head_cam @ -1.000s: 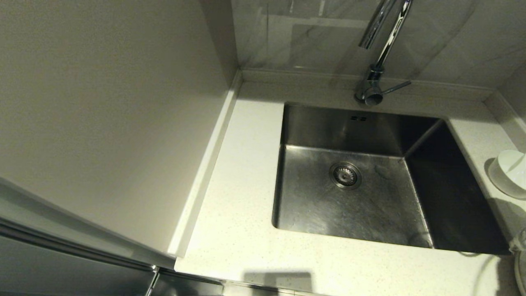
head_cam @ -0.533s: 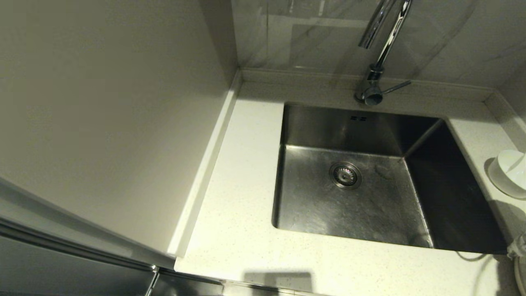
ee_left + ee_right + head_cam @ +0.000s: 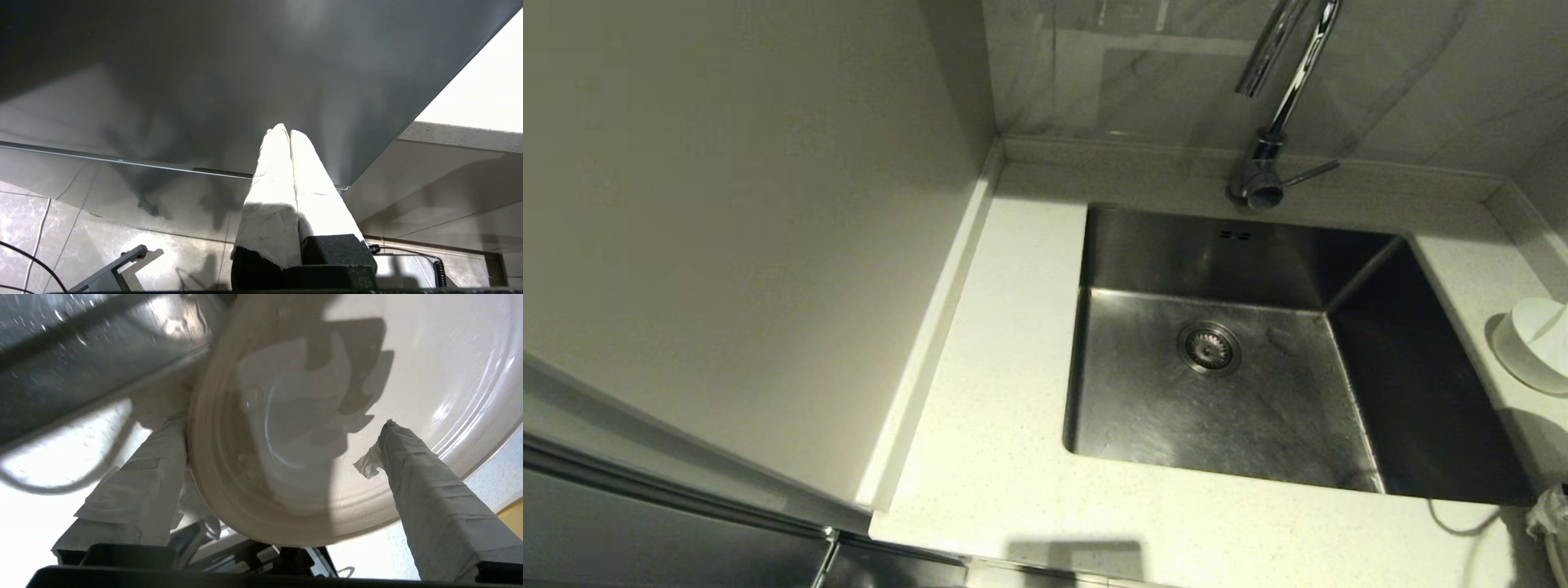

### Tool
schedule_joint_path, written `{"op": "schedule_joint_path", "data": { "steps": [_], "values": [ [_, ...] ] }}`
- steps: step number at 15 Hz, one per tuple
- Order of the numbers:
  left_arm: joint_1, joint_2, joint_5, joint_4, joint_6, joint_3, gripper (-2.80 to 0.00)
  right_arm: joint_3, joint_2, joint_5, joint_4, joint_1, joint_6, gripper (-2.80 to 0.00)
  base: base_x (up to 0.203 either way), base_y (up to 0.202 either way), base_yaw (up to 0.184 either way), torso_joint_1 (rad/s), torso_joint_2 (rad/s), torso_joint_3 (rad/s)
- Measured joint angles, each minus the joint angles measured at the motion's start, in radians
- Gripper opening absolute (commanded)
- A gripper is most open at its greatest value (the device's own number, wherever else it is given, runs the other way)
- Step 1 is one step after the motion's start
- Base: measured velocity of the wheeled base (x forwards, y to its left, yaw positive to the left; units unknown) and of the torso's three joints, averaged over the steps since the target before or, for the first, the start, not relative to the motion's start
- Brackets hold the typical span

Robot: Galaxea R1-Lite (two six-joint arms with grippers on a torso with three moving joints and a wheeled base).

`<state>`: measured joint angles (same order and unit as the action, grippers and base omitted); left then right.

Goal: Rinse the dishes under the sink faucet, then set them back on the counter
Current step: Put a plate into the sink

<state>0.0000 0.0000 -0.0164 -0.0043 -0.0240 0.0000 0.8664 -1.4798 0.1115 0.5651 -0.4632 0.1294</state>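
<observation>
The plate is far wider than the open fingers of my right gripper. My right gripper therefore needs to grab the plate by its thin raised rim (image 3: 192,436) next.
The cream-white plate (image 3: 327,396), wet with droplets, fills the right wrist view, lying on the speckled counter (image 3: 1005,457) right of the sink (image 3: 1217,408). My right gripper (image 3: 282,422) is open, its taped fingers (image 3: 412,477) wide apart, one beside the plate's rim and one over its face. In the head view only a scrap of that gripper (image 3: 1548,508) shows at the right edge. A white bowl (image 3: 1534,343) stands on the counter further back. The spoon is out of view. The faucet (image 3: 1278,98) stands behind the basin. My left gripper (image 3: 286,132) is shut and parked low.
A wall panel (image 3: 727,245) closes off the left side of the counter. The raised back edge (image 3: 1143,151) runs behind the sink. The looped shadow of a thin cable (image 3: 1462,523) falls on the counter near the sink's front right corner. The drain strainer (image 3: 1209,349) sits in the empty basin.
The taped tip of my right gripper has slid lower along the head view's right edge, towards the counter's front, and the cable loop's shadow has followed it. Nothing else has moved.
</observation>
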Motion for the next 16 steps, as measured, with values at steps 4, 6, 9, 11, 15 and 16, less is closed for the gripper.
{"op": "schedule_joint_path", "data": {
  "steps": [4,6,9,11,15,16],
  "values": [
    [0.0,0.0,0.0,0.0,0.0,0.0,-2.8,-0.014,0.002,-0.001,0.001,0.0,-0.007,0.0,0.0,0.0,0.0,0.0,0.0,0.0],
    [0.0,0.0,0.0,0.0,0.0,0.0,-2.8,-0.016,0.003,-0.003,0.0,0.0,-0.021,-2.8,0.0,0.0,0.0,0.0,0.0,0.0],
    [0.0,0.0,0.0,0.0,0.0,0.0,-2.8,-0.021,0.003,-0.005,0.001,0.0,-0.021,-2.8,0.0,0.0,0.0,0.0,0.0,0.0],
    [0.0,0.0,0.0,0.0,0.0,0.0,-2.8,-0.023,0.003,-0.005,0.001,0.0,-0.022,-2.8,0.0,0.0,0.0,0.0,0.0,0.0],
    [0.0,0.0,0.0,0.0,0.0,0.0,-2.8,-0.025,0.002,-0.005,0.001,-0.001,-0.019,-2.8,0.0,0.0,0.0,0.0,0.0,0.0],
    [0.0,0.0,0.0,0.0,0.0,0.0,-2.8,-0.022,0.002,-0.007,0.002,0.0,-0.019,-2.8,0.0,0.0,0.0,0.0,0.0,0.0]
  ]
}}
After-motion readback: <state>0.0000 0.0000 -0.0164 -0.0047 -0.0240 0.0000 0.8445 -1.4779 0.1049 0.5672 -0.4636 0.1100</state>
